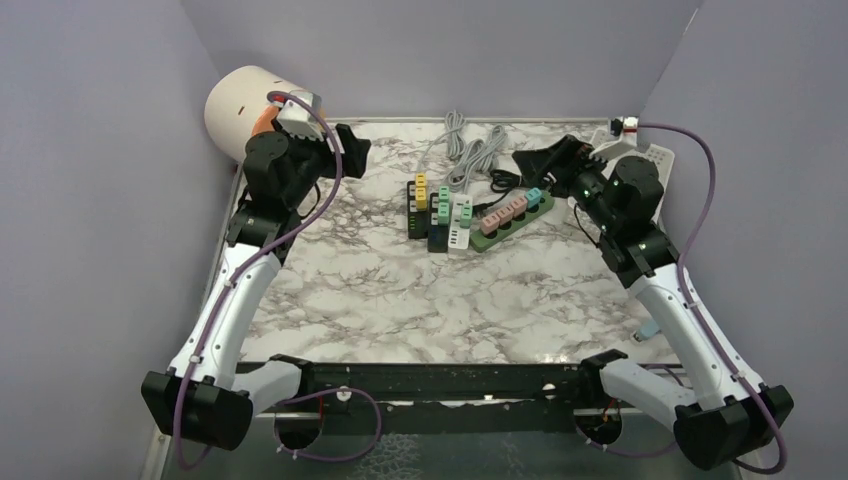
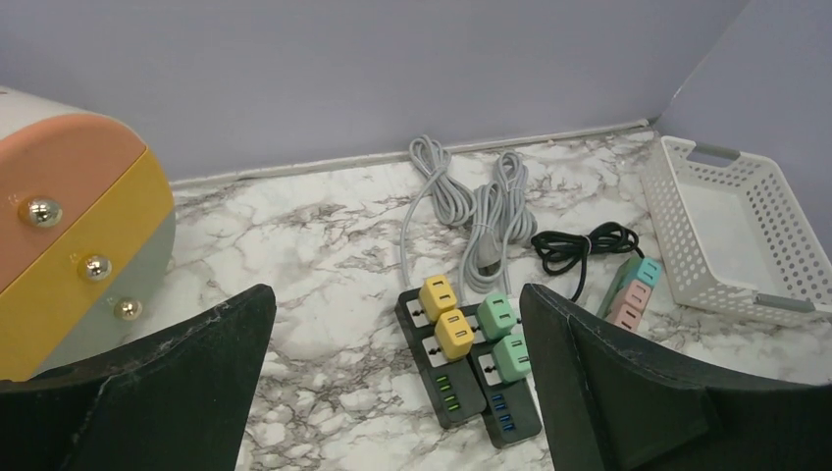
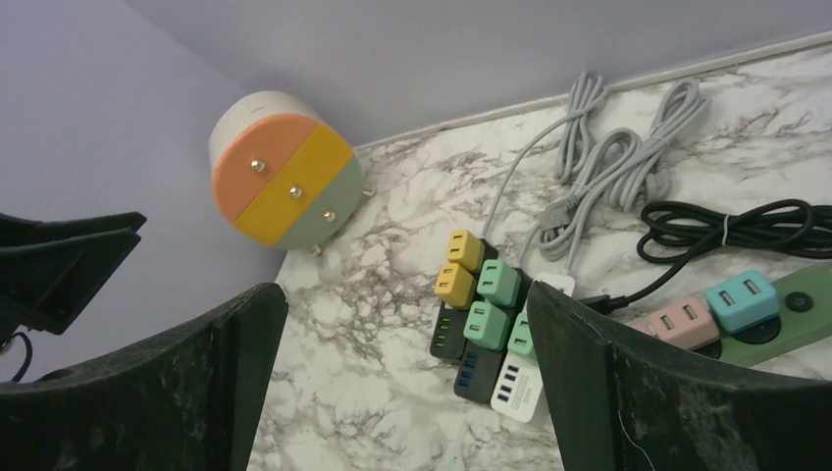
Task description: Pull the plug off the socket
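I should next grab the front yellow plug [image 1: 421,200] [image 3: 455,286] by its opposite long sides with my right gripper to pull it off the socket of the black strip with yellow plugs.
Power strips lie together at mid-table. A black strip carries two yellow plugs [image 1: 421,190] [image 2: 446,314] [image 3: 459,267]. Beside it, a black strip carries green plugs [image 1: 442,200] [image 2: 503,334] [image 3: 491,304], then comes a white strip [image 1: 461,228] [image 3: 515,383]. A green strip [image 1: 512,215] [image 3: 795,319] carries pink plugs [image 3: 677,319] and a teal plug [image 1: 534,196] [image 3: 741,299]. My left gripper [image 1: 355,150] [image 2: 397,392] is open and empty, raised to the left of the strips. My right gripper [image 1: 560,160] [image 3: 407,392] is open and empty, raised at the back right.
Coiled grey cables [image 1: 470,150] [image 2: 471,201] and a black cable [image 2: 579,245] [image 3: 726,231] lie behind the strips. A round drawer box [image 1: 240,105] [image 2: 78,245] [image 3: 285,182] stands at the back left. A white basket [image 1: 655,155] [image 2: 677,196] sits at the back right. Walls enclose three sides.
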Controlling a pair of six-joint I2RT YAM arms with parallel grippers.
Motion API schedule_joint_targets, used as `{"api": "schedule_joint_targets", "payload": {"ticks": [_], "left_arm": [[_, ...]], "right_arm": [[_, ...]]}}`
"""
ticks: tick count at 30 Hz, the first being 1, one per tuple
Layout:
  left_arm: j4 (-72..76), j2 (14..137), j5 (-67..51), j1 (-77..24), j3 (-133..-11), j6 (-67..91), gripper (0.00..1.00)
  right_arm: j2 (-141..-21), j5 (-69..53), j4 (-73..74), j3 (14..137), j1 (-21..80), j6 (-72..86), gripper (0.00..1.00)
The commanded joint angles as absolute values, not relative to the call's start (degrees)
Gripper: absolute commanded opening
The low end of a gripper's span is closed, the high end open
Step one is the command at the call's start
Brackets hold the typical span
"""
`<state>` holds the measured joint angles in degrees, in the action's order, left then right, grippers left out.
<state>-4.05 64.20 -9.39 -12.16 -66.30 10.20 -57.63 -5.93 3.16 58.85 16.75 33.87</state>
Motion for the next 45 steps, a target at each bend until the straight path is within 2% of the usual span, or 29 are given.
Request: {"api": "schedule_joint_targets", "payload": {"ticks": [1, 6, 9, 11, 15, 18, 23, 28, 30, 32, 45], "left_arm": [[-8.9, 64.3, -4.7, -14.1, -69.9, 12.1, 0.99], [-13.4, 69.1, -3.9, -18.6, -77.4, 12.7, 0.99], [-14.4, 72.8, -3.3, -19.2, -79.8, 13.8, 0.99], [-13.5, 75.1, -5.0, -17.5, -79.6, 16.2, 0.99], [-9.8, 80.3, -13.4, -7.7, -76.0, 26.1, 0.99], [-7.9, 83.0, -13.5, -4.1, -73.6, 28.8, 0.99], [-6.7, 84.6, -14.2, -3.6, -69.9, 31.2, 0.99], [-4.2, 83.8, -16.1, -3.6, -64.4, 33.8, 0.99], [-3.7, 83.1, -16.6, -3.6, -62.5, 34.2, 0.99], [-3.8, 82.6, -16.3, -3.6, -60.8, 34.2, 0.99], [-0.3, 81.2, -18.0, -5.0, -51.6, 38.8, 0.99]], "right_arm": [[-56.4, -2.0, 8.4, 59.9, 21.2, 34.5, 0.99], [-59.4, -6.6, 5.4, 59.1, 23.5, 30.3, 0.99], [-67.6, -8.4, 10.8, 66.5, 24.2, 26.9, 0.99], [-74.5, -8.5, 14.2, 72.5, 25.6, 24.1, 0.99], [-88.7, -2.3, 19.4, 85.3, 30.6, 16.5, 1.00], [-98.5, -2.3, 22.8, 94.0, 32.5, 14.0, 0.92], [-114.4, 0.9, 34.4, 111.9, 36.3, 11.0, 0.80], [-124.7, 0.7, 38.3, 119.8, 38.4, 11.4, 0.70], [-127.3, 0.7, 39.5, 121.5, 38.6, 12.1, 0.63], [-129.2, 0.8, 40.0, 122.1, 38.7, 12.9, 0.61], [-135.5, 5.7, 41.2, 122.8, 40.3, 15.3, 0.60]]}}
